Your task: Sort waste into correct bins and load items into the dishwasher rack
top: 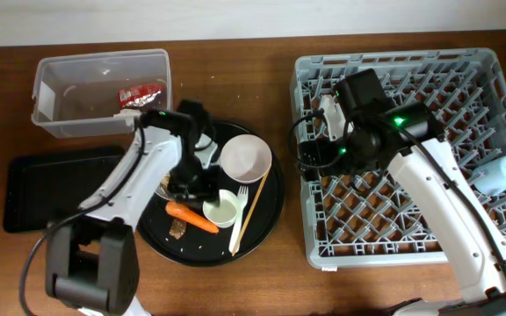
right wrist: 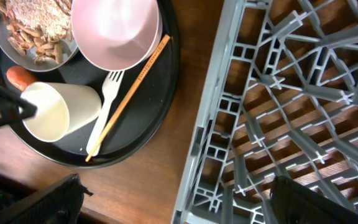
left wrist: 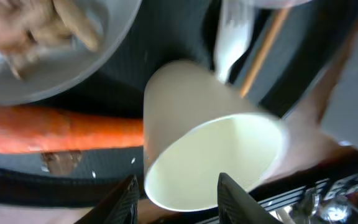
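Note:
I will next grab the small cream cup by its rim (left wrist: 174, 206) with my left gripper, which leaves the cup's base end free for handover to my right gripper.
My left gripper (top: 204, 195) (left wrist: 178, 198) is open just above the small cream cup (top: 222, 209) (left wrist: 210, 149) (right wrist: 61, 109); its fingers frame the rim. Beside the cup lie the orange carrot (top: 191, 216) (left wrist: 61, 134), the brown morsel (top: 178, 230), the white fork (top: 239, 215) (right wrist: 104, 112), a chopstick (top: 251, 206) (right wrist: 129, 93) and the pink bowl (top: 245, 156). The grey plate-bowl (left wrist: 36, 62) holds pale scraps. My right gripper (top: 316, 154) (right wrist: 173, 205) is open and empty over the left edge of the dishwasher rack (top: 464, 219) (right wrist: 278, 93). A light blue cup (top: 499, 174) lies in the rack.
All the tableware but the light blue cup sits on a large round black tray (top: 271, 211). A clear tub (top: 60, 79) at the back left holds a red wrapper (top: 139, 93). A shallow black rectangular tray (top: 42, 189) lies at the left. Bare wood separates the round tray from the rack.

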